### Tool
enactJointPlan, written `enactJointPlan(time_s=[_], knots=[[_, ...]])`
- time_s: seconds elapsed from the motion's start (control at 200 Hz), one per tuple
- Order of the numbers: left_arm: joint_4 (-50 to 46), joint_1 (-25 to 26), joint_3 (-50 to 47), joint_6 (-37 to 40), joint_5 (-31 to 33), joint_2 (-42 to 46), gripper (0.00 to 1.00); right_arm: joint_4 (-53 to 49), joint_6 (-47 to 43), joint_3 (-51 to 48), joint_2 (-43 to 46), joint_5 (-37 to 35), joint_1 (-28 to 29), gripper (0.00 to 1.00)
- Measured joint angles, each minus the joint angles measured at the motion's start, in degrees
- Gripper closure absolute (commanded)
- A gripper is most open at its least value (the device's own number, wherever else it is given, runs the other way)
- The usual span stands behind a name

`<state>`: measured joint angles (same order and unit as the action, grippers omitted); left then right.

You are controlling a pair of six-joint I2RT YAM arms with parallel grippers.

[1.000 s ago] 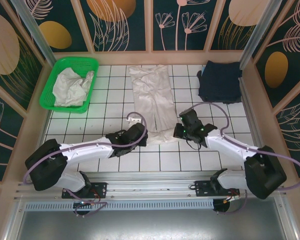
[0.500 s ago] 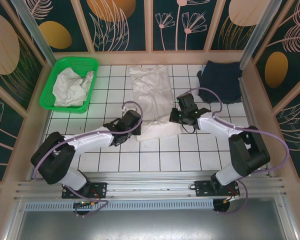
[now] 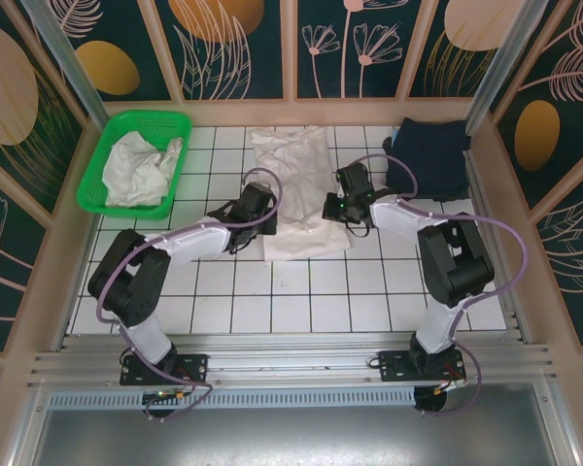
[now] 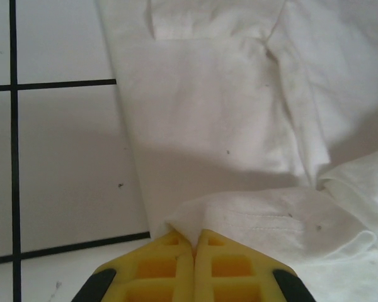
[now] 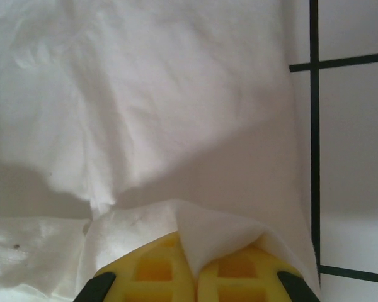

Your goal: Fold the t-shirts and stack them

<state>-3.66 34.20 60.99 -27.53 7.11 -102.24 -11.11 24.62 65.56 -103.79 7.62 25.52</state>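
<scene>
Flat shirt lies uncovered past the gripper fingers, so the shirt's hem would stop short if I let go now. My left gripper needs to bring the hem about 6 cm outward and about 2 cm down first.
An off-white t-shirt (image 3: 293, 165) lies lengthwise on the white tiled table, its near end lifted and doubled back toward the far end. My left gripper (image 3: 257, 207) is shut on the hem at the shirt's left side. My right gripper (image 3: 336, 207) is shut on the hem at its right side. In the left wrist view the yellow fingers (image 4: 170, 264) pinch a fold of the white cloth (image 4: 227, 126). The right wrist view shows the same: cloth (image 5: 151, 94) caught between the yellow fingers (image 5: 239, 270). A dark navy t-shirt (image 3: 428, 155) lies folded at the far right.
A green mesh basket (image 3: 146, 116) at the far left holds crumpled white t-shirts (image 3: 141, 167). Patterned walls close in the table on three sides. Bare tiles lie between the shirt and the arm bases along the near rail (image 3: 291, 359).
Both grippers have moved away from the bases toward the far wall, carrying the shirt's near hem with them. The shirt's near end now lies folded over and its outline is shorter.
</scene>
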Motion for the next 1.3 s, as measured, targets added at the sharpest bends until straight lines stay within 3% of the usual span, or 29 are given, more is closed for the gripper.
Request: enactJointPlan(time_s=[0.245, 0.345, 0.455, 0.651, 0.831, 0.931, 0.986, 1.016, 1.146, 1.301], knots=[[0.02, -3.06, 3.06, 1.68, -5.88, -4.74, 1.0, -0.22, -0.35, 1.68, -1.29, 1.09, -1.22, 1.0], [-0.07, -3.96, 4.5, 2.4, -7.34, -5.4, 1.0, -0.37, -0.48, 2.86, -1.4, 1.09, -1.22, 0.8], [-0.72, -4.55, 7.87, 3.65, -8.61, -6.93, 0.94, -1.62, -1.77, 4.87, -1.51, 1.03, -1.36, 0.74], [-1.31, -5.55, 12.61, 5.53, -11.32, -10.62, 0.92, -4.48, -3.41, 8.92, -1.75, -1.57, -1.66, 0.54], [-2.69, -7.87, 13.81, 6.47, -12.94, -12.59, 0.86, -2.71, -2.08, 3.06, 3.98, -1.49, -1.55, 0.53], [-3.13, -8.52, 13.81, 6.75, -12.85, -12.59, 0.91, -0.35, -0.2, -3.3, 9.22, 0.11, -0.17, 0.55], [-3.23, -8.59, 13.81, 6.86, -12.68, -12.59, 0.87, 0.44, 0.42, -4.61, 9.77, 0.46, 1.77, 0.56], [-3.21, -8.61, 13.81, 7.04, -12.68, -12.59, 0.81, 0.83, 0.83, -4.76, 9.33, 0.63, 3.21, 0.57], [-3.21, -8.79, 13.81, 7.15, -12.66, -12.59, 0.77, 2.01, 1.88, -3.32, 4.0, 1.09, 8.59, 0.62], [-4.46, -9.2, 15.17, 7.69, -11.1, -12.41, 0.67, 1.6, 2.73, 0.81, -4.15, 0.76, 9.88, 0.67]])
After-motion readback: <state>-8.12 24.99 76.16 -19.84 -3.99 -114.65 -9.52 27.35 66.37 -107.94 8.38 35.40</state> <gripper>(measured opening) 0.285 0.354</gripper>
